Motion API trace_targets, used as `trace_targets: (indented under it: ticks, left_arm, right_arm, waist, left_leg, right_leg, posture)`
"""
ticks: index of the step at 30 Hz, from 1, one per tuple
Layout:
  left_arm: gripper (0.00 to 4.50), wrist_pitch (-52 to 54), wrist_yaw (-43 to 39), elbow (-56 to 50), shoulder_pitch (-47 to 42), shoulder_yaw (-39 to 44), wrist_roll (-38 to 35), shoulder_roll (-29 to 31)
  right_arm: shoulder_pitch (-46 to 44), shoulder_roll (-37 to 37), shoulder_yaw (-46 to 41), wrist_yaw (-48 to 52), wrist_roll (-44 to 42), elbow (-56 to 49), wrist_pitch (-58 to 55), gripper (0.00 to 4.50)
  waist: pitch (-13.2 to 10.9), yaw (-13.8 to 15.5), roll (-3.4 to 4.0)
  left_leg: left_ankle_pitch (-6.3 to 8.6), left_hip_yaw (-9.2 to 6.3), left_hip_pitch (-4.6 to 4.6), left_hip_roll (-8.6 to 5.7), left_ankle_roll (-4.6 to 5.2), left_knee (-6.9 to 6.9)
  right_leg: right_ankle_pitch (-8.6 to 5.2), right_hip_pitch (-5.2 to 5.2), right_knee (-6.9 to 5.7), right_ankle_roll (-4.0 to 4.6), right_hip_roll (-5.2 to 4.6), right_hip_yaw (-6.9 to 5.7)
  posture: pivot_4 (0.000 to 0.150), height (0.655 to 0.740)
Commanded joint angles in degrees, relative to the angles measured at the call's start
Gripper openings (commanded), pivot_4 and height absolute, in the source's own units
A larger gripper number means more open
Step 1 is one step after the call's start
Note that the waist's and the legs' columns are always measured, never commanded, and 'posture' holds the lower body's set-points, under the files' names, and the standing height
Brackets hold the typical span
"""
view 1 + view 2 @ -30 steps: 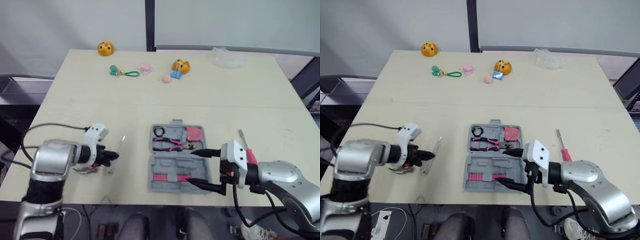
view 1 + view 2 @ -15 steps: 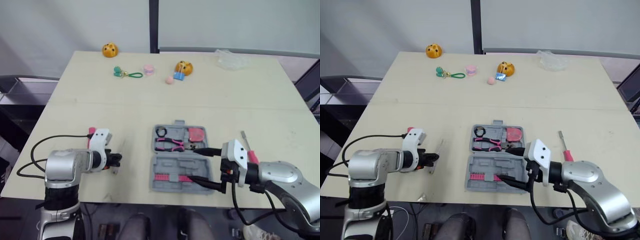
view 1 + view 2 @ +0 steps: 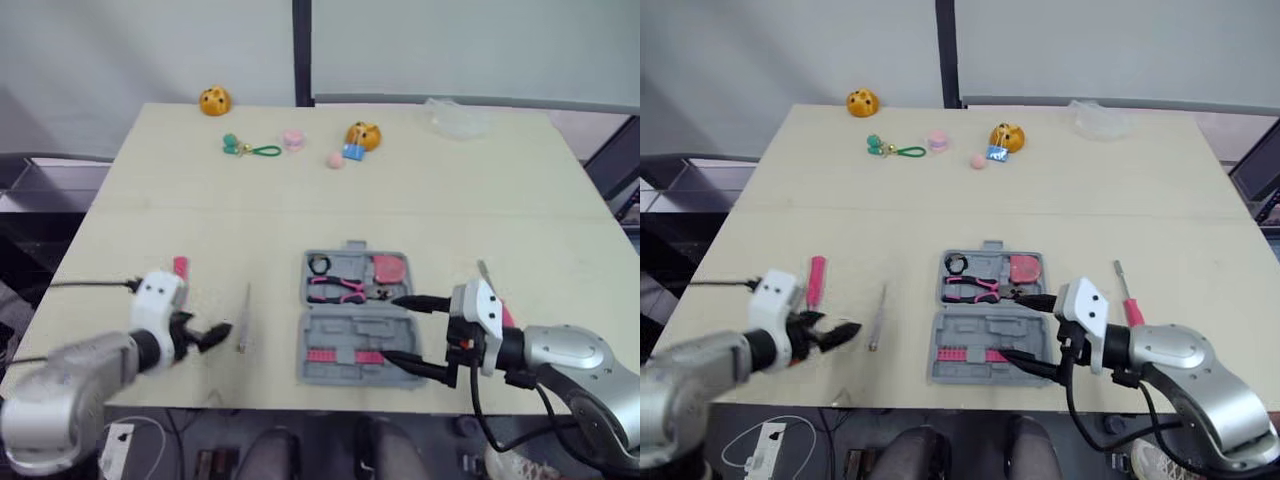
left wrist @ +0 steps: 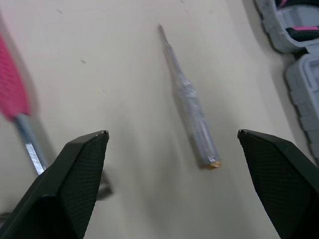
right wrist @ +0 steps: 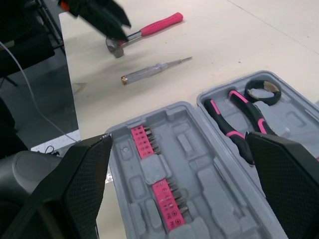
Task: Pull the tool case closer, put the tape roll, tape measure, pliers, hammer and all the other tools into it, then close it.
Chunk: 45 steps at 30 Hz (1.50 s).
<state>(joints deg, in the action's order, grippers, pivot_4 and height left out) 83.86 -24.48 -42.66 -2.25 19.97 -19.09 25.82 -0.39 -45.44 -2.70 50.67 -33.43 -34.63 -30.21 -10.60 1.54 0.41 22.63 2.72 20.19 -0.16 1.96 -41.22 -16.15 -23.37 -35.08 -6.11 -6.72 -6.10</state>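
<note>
I should grab the clear tester screwdriver by its handle (image 3: 243, 335) with my left gripper next. Then it can go into the tool case (image 3: 335, 328).
The grey tool case (image 3: 335, 328) lies open at the table's near middle. Its far half holds a black tape roll (image 3: 318, 264), pink-handled pliers (image 3: 338, 288) and a pink tape measure (image 3: 390, 268). My right gripper (image 3: 402, 333) is open, with its fingers reaching over the case's right edge. A pink screwdriver (image 3: 1127, 300) lies just behind that arm. To the left, my left gripper (image 3: 835, 335) is open and holds nothing. A clear tester screwdriver (image 4: 192, 112) lies on the table beyond its fingertips. The pink-handled hammer (image 3: 815, 280) lies to the left of the tester, partly behind my left wrist.
Pink bits (image 5: 157, 184) fill a row in the case's near half. At the table's far side lie small toys: two orange figures (image 3: 212, 99), a green keyring (image 3: 250, 148), a pink piece (image 3: 291, 138) and a clear bag (image 3: 455, 115). The table's near edge is close under both arms.
My left gripper has opened wide and its arm has drawn back toward the near left edge, uncovering the hammer's pink handle. The right arm has stayed put.
</note>
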Motion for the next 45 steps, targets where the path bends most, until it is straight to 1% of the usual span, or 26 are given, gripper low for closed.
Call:
trace_targets:
  ticks: [1, 4, 7, 13, 16, 19, 21, 22, 24, 26, 27, 29, 33, 36, 38, 39, 40, 42, 45]
  left_arm:
    - [4.47, -8.41, 6.23, -3.06, 1.64, -5.41, 3.58, -2.69]
    - [4.47, -11.45, 12.49, 0.66, 1.41, -9.01, 7.26, -6.49]
    - [4.47, -13.64, 15.76, 4.71, 0.96, -12.91, 9.54, -8.39]
    - [4.47, -15.81, 18.95, 8.52, 0.82, -16.02, 11.48, -10.77]
    - [4.47, -17.33, 18.76, 9.79, 0.68, -17.13, 11.59, -10.87]
    - [3.68, -18.38, 18.65, 10.92, 0.61, -17.66, 11.74, -10.71]
    - [2.64, -19.59, 18.30, 11.77, 0.35, -17.77, 11.74, -10.78]
    - [1.94, -20.16, 18.16, 12.20, 0.17, -17.89, 11.84, -10.72]
    - [1.08, -20.56, 17.84, 13.05, -0.03, -17.66, 11.70, -10.94]
    - [0.10, -20.95, 17.05, 14.02, -0.04, -16.40, 11.10, -10.84]
    - [0.06, -21.11, 16.71, 14.33, -0.05, -15.92, 10.92, -10.70]
    - [0.06, -23.41, 12.91, 15.16, -1.07, -14.59, 9.69, -7.71]
    - [0.06, -28.05, 0.44, 17.49, -6.21, -16.05, 7.63, 5.72]
    - [0.06, -28.10, -9.68, 18.59, -12.96, -19.85, 5.08, 15.45]
    - [0.06, -28.00, -17.67, 19.36, -19.18, -25.29, 3.68, 20.97]
    - [0.06, -29.51, -21.82, 19.71, -22.53, -29.08, 4.18, 23.31]
    - [0.06, -30.84, -24.87, 20.21, -25.68, -32.46, 4.96, 24.73]
    - [0.06, -31.36, -28.54, 22.05, -31.89, -38.11, 6.39, 25.37]
    - [0.06, -32.93, -33.38, 25.18, -39.66, -45.55, 8.49, 23.31]
  right_arm:
    - [-0.93, -0.15, -0.71, 0.74, -1.15, -0.93, 0.07, 4.50]
    - [-1.21, -1.10, -1.54, 1.49, -1.88, -1.12, -0.60, 4.50]
    - [-1.19, -2.24, -2.32, 2.20, -2.51, -1.40, -1.27, 4.50]
    - [-1.62, -3.77, -2.95, 2.70, -3.23, -1.28, -1.62, 4.50]
    - [-1.90, -4.00, -2.83, 2.56, -3.43, -1.28, -1.78, 4.50]
    - [-2.11, -4.00, -2.91, 2.60, -3.56, -1.42, -2.14, 4.50]
    - [-2.28, -4.08, -3.06, 2.68, -3.68, -1.43, -2.36, 4.50]
    - [-2.35, -4.16, -3.16, 2.71, -3.75, -1.44, -2.45, 4.50]
    - [-2.43, -4.33, -3.35, 2.72, -3.90, -1.56, -2.64, 4.50]
    - [-2.32, -4.43, -3.60, 2.70, -4.06, -1.77, -2.82, 4.50]
    - [-2.26, -4.45, -3.70, 2.69, -4.14, -1.86, -2.90, 4.50]
    - [-2.05, -4.46, -3.94, 2.55, -4.41, -2.19, -3.17, 4.50]
    - [0.63, -4.20, -5.66, 1.19, -4.84, -3.10, -4.17, 4.50]
    - [4.23, -4.92, -8.74, 1.47, -5.56, -4.19, -4.72, 4.50]
    - [6.73, -5.61, -11.07, 1.90, -5.12, -4.07, -4.75, 4.50]
    - [8.11, -6.00, -12.30, 2.17, -4.77, -3.96, -4.63, 4.50]
    - [9.34, -6.30, -13.37, 2.35, -4.49, -3.86, -4.44, 4.50]
    - [11.31, -6.85, -15.20, 2.48, -3.99, -3.55, -4.05, 4.50]
    - [13.81, -7.55, -17.31, 2.67, -1.75, -2.32, -2.85, 4.50]
  waist:
    - [0.02, 0.18, -0.04]
    - [0.03, -0.01, -0.03]
    - [0.03, -0.04, -0.03]
    - [0.03, -0.07, -0.04]
    - [0.05, 0.04, -0.01]
    - [0.06, 0.10, 0.01]
    - [0.06, 0.12, 0.01]
    - [0.07, 0.18, 0.02]
    - [0.07, 0.21, 0.02]
    - [0.07, 0.26, 0.02]
    - [0.07, 0.26, 0.02]
    - [0.08, 0.26, 0.04]
    - [0.05, 0.03, 0.00]
    - [0.04, 0.12, -0.01]
    - [0.04, 0.18, -0.01]
    - [0.04, 0.13, -0.01]
    - [0.04, 0.18, -0.01]
    - [0.04, 0.07, -0.01]
    - [0.03, -0.03, -0.02]
  left_leg:
    - [0.00, -0.04, 0.01, -0.02, 0.00, -0.01]
    - [0.00, -0.06, 0.01, -0.05, 0.00, 0.04]
    - [0.00, -0.04, 0.00, -0.03, 0.01, 0.10]
    - [-0.01, -0.02, 0.00, -0.01, 0.02, 0.10]
    - [-0.01, -0.03, -0.01, -0.01, 0.02, 0.09]
    - [-0.02, -0.03, -0.01, -0.03, 0.03, 0.09]
    - [-0.02, -0.03, -0.01, -0.03, 0.04, 0.09]
    - [-0.02, -0.03, 0.00, -0.04, 0.04, 0.09]
    - [-0.02, -0.03, 0.00, -0.06, 0.04, 0.09]
    - [-0.02, -0.03, 0.01, -0.07, 0.05, 0.09]
    - [-0.02, -0.03, 0.00, -0.07, 0.05, 0.09]
    - [-0.02, -0.04, -0.01, -0.06, 0.05, 0.09]
    - [-0.02, -0.06, 0.03, 0.00, 0.04, 0.07]
    - [-0.02, -0.08, 0.07, -0.02, 0.04, 0.11]
    - [-0.02, -0.10, 0.08, -0.09, 0.05, 0.13]
    - [-0.02, -0.10, 0.09, -0.11, 0.05, 0.13]
    - [-0.02, -0.09, 0.08, -0.12, 0.05, 0.14]
    - [-0.02, -0.05, 0.08, -0.13, 0.06, 0.16]
    - [-0.02, 0.10, 0.05, -0.09, 0.07, 0.16]
  right_leg:
    - [0.00, 0.02, 0.01, 0.00, 0.00, 0.01]
    - [0.00, 0.02, 0.03, 0.00, -0.01, 0.06]
    - [0.00, 0.01, 0.03, 0.00, 0.04, 0.04]
    - [0.00, 0.00, 0.02, 0.00, 0.04, 0.04]
    - [0.00, 0.01, 0.02, 0.00, 0.02, 0.04]
    - [0.00, 0.01, 0.02, 0.00, -0.01, 0.04]
    - [0.00, 0.01, 0.02, 0.00, -0.01, 0.04]
    - [0.00, 0.01, 0.02, 0.00, -0.01, 0.03]
    - [0.00, 0.01, 0.02, 0.00, -0.04, 0.03]
    - [0.00, 0.02, 0.03, 0.00, -0.05, 0.02]
    - [0.00, 0.02, 0.03, 0.00, -0.05, 0.02]
    - [0.00, 0.02, 0.02, 0.00, -0.05, 0.01]
    - [-0.01, -0.02, 0.00, 0.02, 0.01, -0.02]
    - [-0.01, -0.03, 0.08, 0.03, 0.01, -0.05]
    - [-0.01, -0.02, 0.10, 0.02, -0.03, -0.04]
    - [-0.01, -0.01, 0.11, 0.02, -0.03, -0.04]
    - [-0.01, -0.01, 0.11, 0.02, -0.02, -0.04]
    - [0.00, 0.01, 0.16, 0.01, 0.02, -0.05]
    - [0.01, -0.01, 0.11, -0.01, 0.16, -0.11]
  posture:
    - [0.150, 0.7400]
    - [0.150, 0.7400]
    - [0.150, 0.7400]
    - [0.150, 0.7400]
    - [0.150, 0.7400]
    - [0.150, 0.7400]
    - [0.150, 0.7400]
    - [0.150, 0.7400]
    - [0.150, 0.7400]
    - [0.150, 0.7400]
    - [0.150, 0.7400]
    - [0.150, 0.7400]
    - [0.150, 0.7400]
    - [0.150, 0.7400]
    - [0.150, 0.7400]
    - [0.150, 0.7400]
    - [0.150, 0.7400]
    - [0.150, 0.7400]
    - [0.150, 0.7400]
